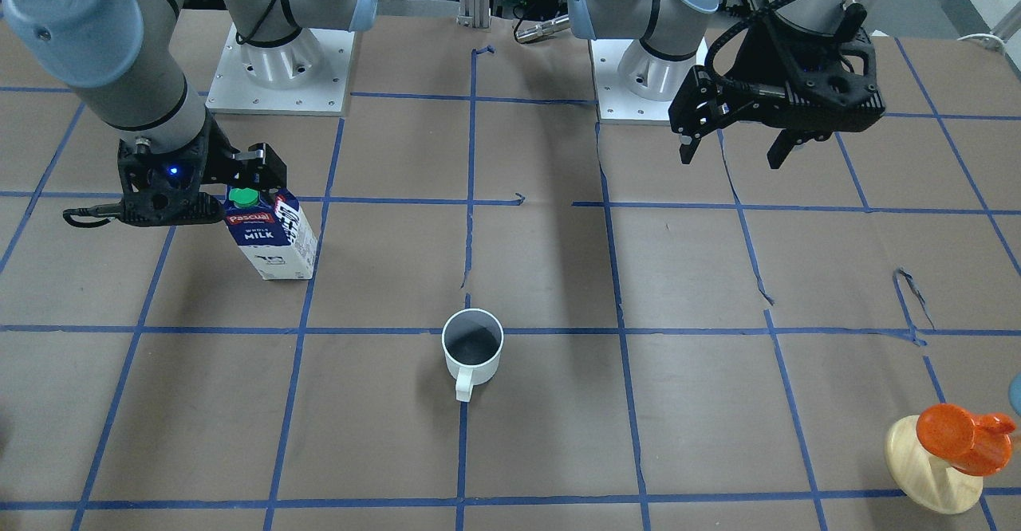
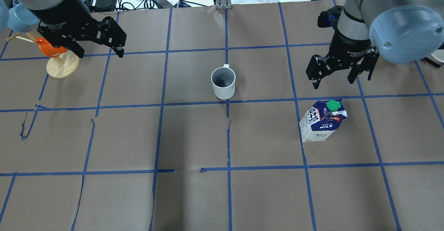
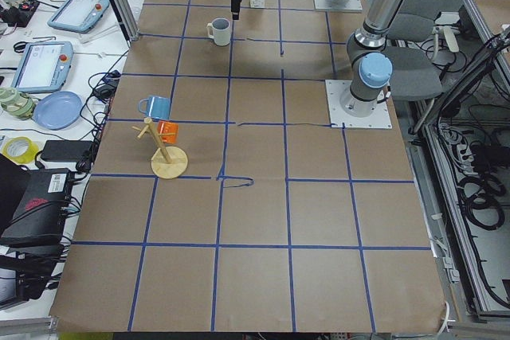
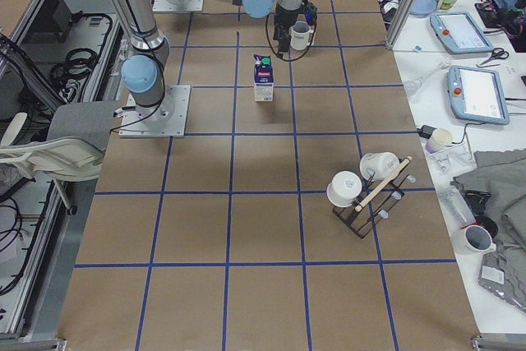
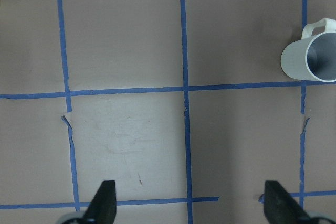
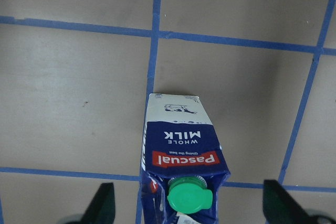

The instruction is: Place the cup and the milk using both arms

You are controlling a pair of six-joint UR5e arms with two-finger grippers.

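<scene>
I should next grab the milk carton by its gable top with my right gripper, to place the milk beside the cup.
The white cup stands upright near the table's middle, its handle away from the robot; it also shows in the front view and at the left wrist view's right edge. The milk stands upright on the robot's right side, green cap on top. My right gripper is open and empty. It hovers above the milk, just on its far side, with the fingers wide apart on either side of the carton's top in the right wrist view. My left gripper is open and empty, high over the robot's side of the table, well left of the cup.
A wooden mug tree with an orange mug and a blue mug stands at the far left, well away from my left gripper. The arm bases sit at the robot's edge. Cables and dishes lie beyond the far edge.
</scene>
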